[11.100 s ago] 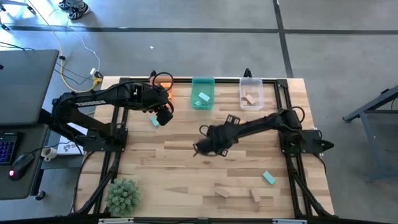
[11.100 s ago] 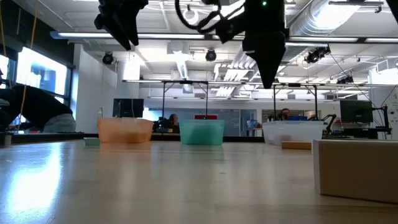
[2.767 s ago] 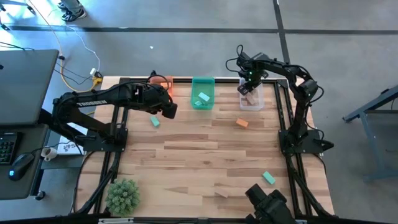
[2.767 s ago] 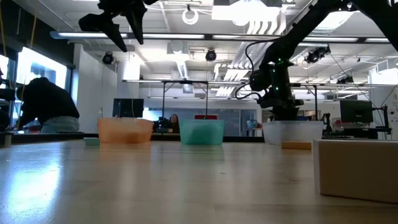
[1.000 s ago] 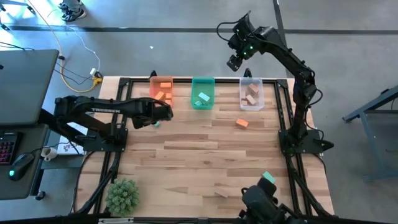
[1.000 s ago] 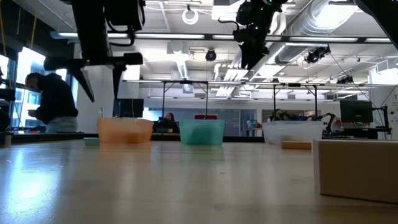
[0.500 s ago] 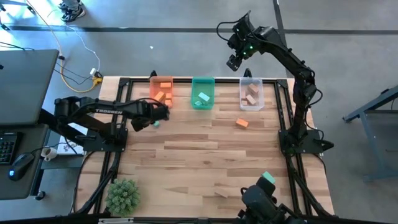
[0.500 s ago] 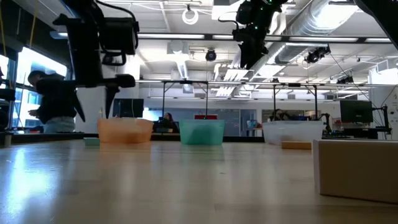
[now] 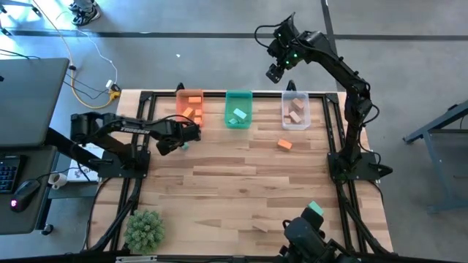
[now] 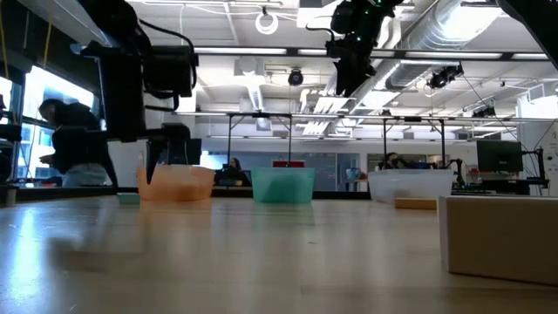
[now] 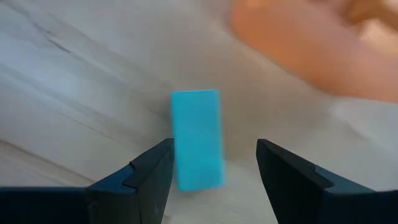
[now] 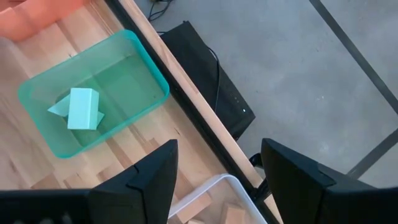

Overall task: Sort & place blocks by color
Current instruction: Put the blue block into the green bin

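The left gripper grabs the teal block by its long sides next, to sort the block into the green bin (image 9: 238, 109).
A teal block (image 11: 197, 138) lies flat on the table near the orange bin (image 9: 190, 106). My left gripper (image 11: 214, 152) hangs open low over it, pointing steeply down, one finger on either side of the block, which sits closer to one finger (image 11: 155, 168). In the low view the left gripper (image 10: 131, 170) stands just above the tabletop. My right gripper (image 9: 276, 71) is open and held high beyond the table's far edge, above the green bin (image 12: 93, 102) and the clear bin (image 9: 295, 111). An orange block (image 9: 284, 145), another teal block (image 9: 315, 209) and a tan block (image 9: 259, 226) lie loose on the table.
The three bins stand in a row along the far edge, each with blocks inside. A green plant (image 9: 145, 230) sits at the near left corner. A dark device (image 9: 307, 237) stands at the near edge, right of centre. A large tan block (image 10: 501, 235) fills the low view's right.
My left gripper has come down toward the teal block, shifting slightly toward the table's left edge and rolling a little about its own axis; its fingers stay open. The block has not moved.
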Motion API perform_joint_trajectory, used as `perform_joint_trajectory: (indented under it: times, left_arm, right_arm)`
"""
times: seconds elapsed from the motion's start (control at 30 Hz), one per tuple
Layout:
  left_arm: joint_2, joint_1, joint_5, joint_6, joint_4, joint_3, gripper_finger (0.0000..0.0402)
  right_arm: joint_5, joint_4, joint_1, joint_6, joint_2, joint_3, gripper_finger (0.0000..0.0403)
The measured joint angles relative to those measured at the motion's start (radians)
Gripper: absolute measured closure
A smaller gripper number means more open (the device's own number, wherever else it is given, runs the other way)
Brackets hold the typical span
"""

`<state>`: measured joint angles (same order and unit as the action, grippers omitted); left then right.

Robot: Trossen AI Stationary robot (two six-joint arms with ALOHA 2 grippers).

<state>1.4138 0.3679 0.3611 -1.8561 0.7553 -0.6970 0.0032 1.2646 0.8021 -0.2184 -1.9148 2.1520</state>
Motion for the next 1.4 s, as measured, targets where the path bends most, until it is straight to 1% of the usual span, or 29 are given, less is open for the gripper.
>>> perform_joint_trajectory:
  times: [0.23, 0.43, 0.57, 0.63, 0.7, 0.87, 1.0, 1.1, 1.13, 1.2, 1.27, 1.4]
  left_arm:
    - [0.087, 0.0, -0.05, 0.0, -0.014, 0.001, 0.0188]
    - [0.147, -0.001, -0.058, 0.025, -0.024, -0.004, 0.0188]
    - [0.163, -0.005, -0.054, 0.045, -0.027, -0.004, 0.0194]
    - [0.164, -0.007, -0.053, 0.096, -0.029, -0.004, 0.0207]
    - [0.164, -0.009, -0.052, 0.145, -0.031, -0.003, 0.0229]
    - [0.163, -0.009, -0.043, 0.285, -0.041, -0.003, 0.0302]
    - [0.16, -0.015, -0.048, 0.413, -0.042, -0.003, 0.0304]
    - [0.13, -0.019, -0.073, 0.513, -0.053, 0.002, 0.0304]
    - [0.116, -0.02, -0.089, 0.546, -0.056, 0.002, 0.0304]
    - [0.075, -0.024, -0.17, 0.619, -0.064, 0.004, 0.0304]
    - [0.034, -0.027, -0.222, 0.696, -0.079, 0.004, 0.0304]
    - [-0.036, -0.021, -0.285, 0.824, -0.134, 0.003, 0.0304]
  right_arm:
    - [0.0, -0.002, 0.0, 0.0, 0.0, 0.0, 0.0187]
    - [0.0, -0.002, 0.0, 0.0, 0.0, -0.001, 0.0187]
    - [0.0, -0.003, 0.0, 0.0, 0.0, -0.001, 0.0187]
    - [0.0, -0.002, 0.0, 0.0, 0.0, -0.001, 0.0187]
    - [0.0, -0.002, 0.0, 0.0, 0.0, -0.001, 0.0187]
    - [0.0, 0.012, 0.0, 0.034, 0.0, -0.001, 0.0187]
    - [-0.002, 0.032, 0.0, 0.087, 0.0, -0.001, 0.0187]
    - [-0.045, 0.056, -0.003, 0.106, 0.0, -0.001, 0.0187]
    - [-0.065, 0.06, -0.005, 0.106, 0.0, -0.001, 0.0187]
    - [-0.103, 0.06, -0.016, 0.105, 0.0, -0.001, 0.0187]
    - [-0.139, 0.062, -0.033, 0.105, 0.0, -0.001, 0.0187]
    - [-0.196, 0.064, -0.079, 0.085, 0.0, -0.001, 0.0187]
